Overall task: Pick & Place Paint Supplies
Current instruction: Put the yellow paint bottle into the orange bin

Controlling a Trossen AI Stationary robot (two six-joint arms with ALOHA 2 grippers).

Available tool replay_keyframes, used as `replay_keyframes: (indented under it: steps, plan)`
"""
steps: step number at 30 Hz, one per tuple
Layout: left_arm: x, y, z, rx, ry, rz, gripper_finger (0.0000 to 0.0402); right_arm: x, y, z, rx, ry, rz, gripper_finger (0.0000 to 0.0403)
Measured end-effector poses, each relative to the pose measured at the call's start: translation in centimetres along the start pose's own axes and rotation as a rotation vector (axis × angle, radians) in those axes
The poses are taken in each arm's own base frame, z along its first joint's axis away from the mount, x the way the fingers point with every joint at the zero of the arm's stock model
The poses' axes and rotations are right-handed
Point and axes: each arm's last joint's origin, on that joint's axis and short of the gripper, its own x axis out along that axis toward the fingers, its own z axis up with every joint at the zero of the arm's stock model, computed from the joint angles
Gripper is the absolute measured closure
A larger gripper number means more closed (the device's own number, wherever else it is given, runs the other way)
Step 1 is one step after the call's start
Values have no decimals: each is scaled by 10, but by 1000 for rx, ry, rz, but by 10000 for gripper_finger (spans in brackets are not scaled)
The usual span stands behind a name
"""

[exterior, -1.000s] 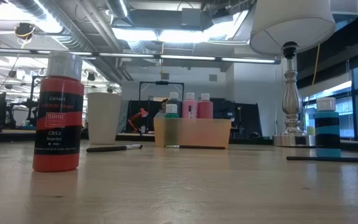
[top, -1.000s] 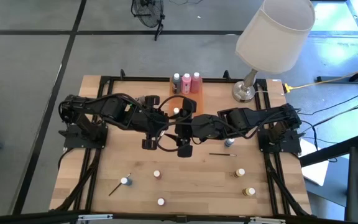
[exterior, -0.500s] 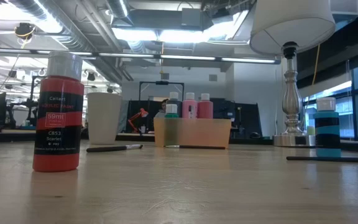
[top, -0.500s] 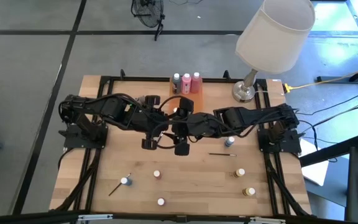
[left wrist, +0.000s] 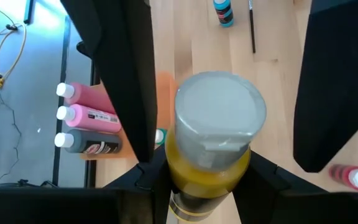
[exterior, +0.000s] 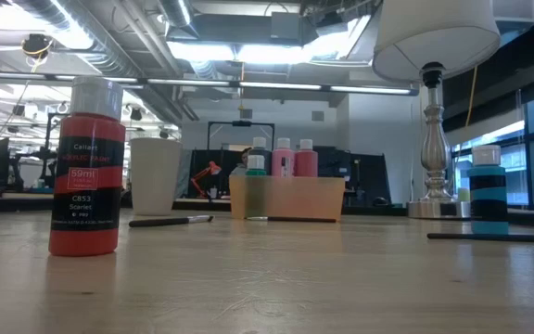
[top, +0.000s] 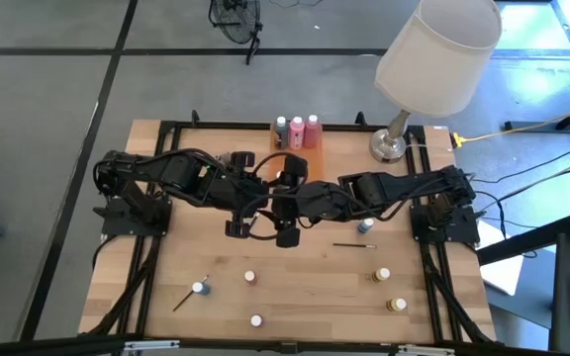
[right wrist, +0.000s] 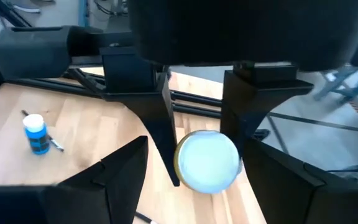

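I should next take the yellow paint pot over and stand it in the orange tray, so I should grab the pot with my right gripper by its white cap [right wrist: 207,162].
Above the table's middle my left gripper [left wrist: 207,177] is shut on a yellow paint pot [left wrist: 213,152] with a white cap [left wrist: 221,109]. My right gripper [right wrist: 204,186] faces it, open; its fingers [left wrist: 114,68] stand on either side of the cap end, apart from it. In the high view the left gripper [top: 263,198] and right gripper [top: 293,203] meet mid-table. Three squeeze bottles [top: 297,129] stand in the orange tray [exterior: 290,197] at the far edge. Other pots stand on the table: blue [top: 365,226], red [exterior: 86,167], and several more [top: 249,278]. My left gripper pinches the pot's yellow body [left wrist: 176,165] just below the cap between its two fingers [left wrist: 151,177]. The pot is lifted clear of the table, with its cap end toward my right gripper. In the right wrist view the same fingers [right wrist: 166,140] flank the cap [right wrist: 207,162].
A lamp [top: 433,59] stands at the far right on its base [top: 388,146]. A round cup [top: 240,160] sits left of the tray. Thin brushes lie on the table, one by the blue pot [top: 349,244] and one near the front left [top: 183,299].
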Motion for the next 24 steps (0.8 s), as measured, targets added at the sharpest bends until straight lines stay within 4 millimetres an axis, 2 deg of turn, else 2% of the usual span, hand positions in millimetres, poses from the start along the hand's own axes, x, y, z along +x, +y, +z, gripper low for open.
replay_keyframes:
  steps: [9,17,24]
  plan:
    - [0,0,-1,6,12,1,272,-5,7,0,-20,9,-86,154]
    - [0,0,-1,7,13,2,272,-5,7,1,-14,-1,-64,202]
    - [0,0,-1,8,13,17,272,-1,1,0,9,0,-30,214]
